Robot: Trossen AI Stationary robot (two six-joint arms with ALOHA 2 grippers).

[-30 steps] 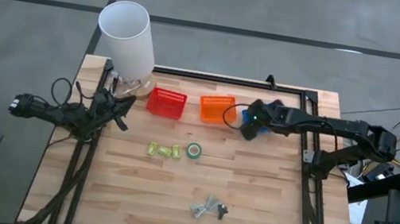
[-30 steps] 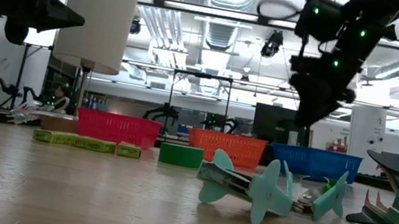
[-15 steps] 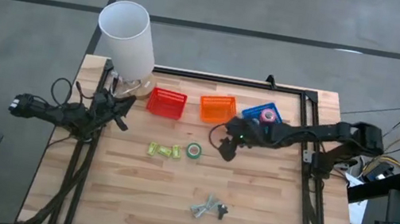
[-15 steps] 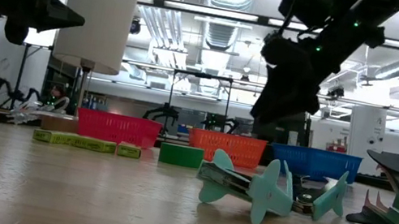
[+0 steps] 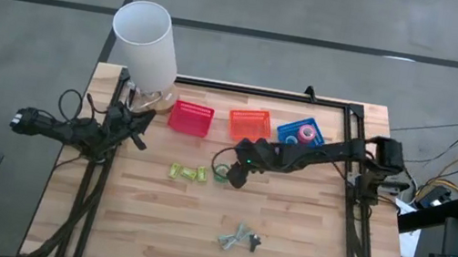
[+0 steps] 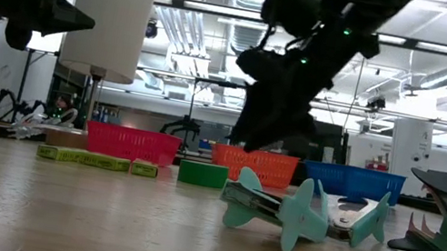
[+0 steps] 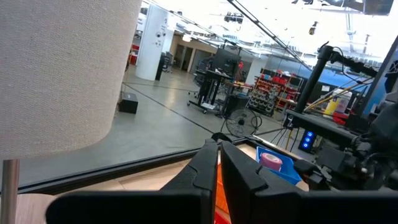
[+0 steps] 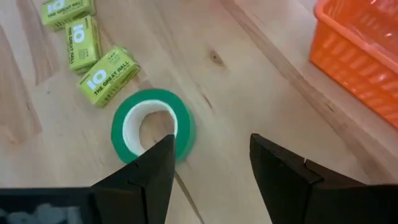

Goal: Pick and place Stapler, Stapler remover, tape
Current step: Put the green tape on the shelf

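The tape needs to go with the others in the blue basket (image 5: 288, 133). My right gripper will next grab the green tape roll by its ring side (image 5: 222, 173).
The green tape roll (image 8: 152, 130) lies flat on the table, near the middle in the high view (image 5: 220, 173). My right gripper (image 8: 211, 168) is open and hovers just above it, slightly to its right (image 5: 234, 176); one finger (image 8: 152, 171) is over the roll's edge, touching nothing. The pink tape roll (image 5: 307, 133) lies in the blue basket (image 5: 288, 133). A blue roll shows beside it; no red roll shows. Two teal staple removers (image 5: 235, 237) and a dark one (image 5: 255, 240) lie nearer the front edge. My left gripper (image 5: 139, 128) is shut and waits at the table's left edge by the lamp.
A red basket (image 5: 191, 117) and an orange basket (image 5: 248, 124) stand in a row with the blue one at the back. Three yellow-green boxes (image 5: 188, 173) lie just left of the green roll. A white lamp (image 5: 146, 42) stands at the back left.
My right gripper has gone from above the blue basket toward the table's left and near side, and down, until it is over the green roll. The pink roll, hidden under the arm a second ago, now shows in the blue basket.
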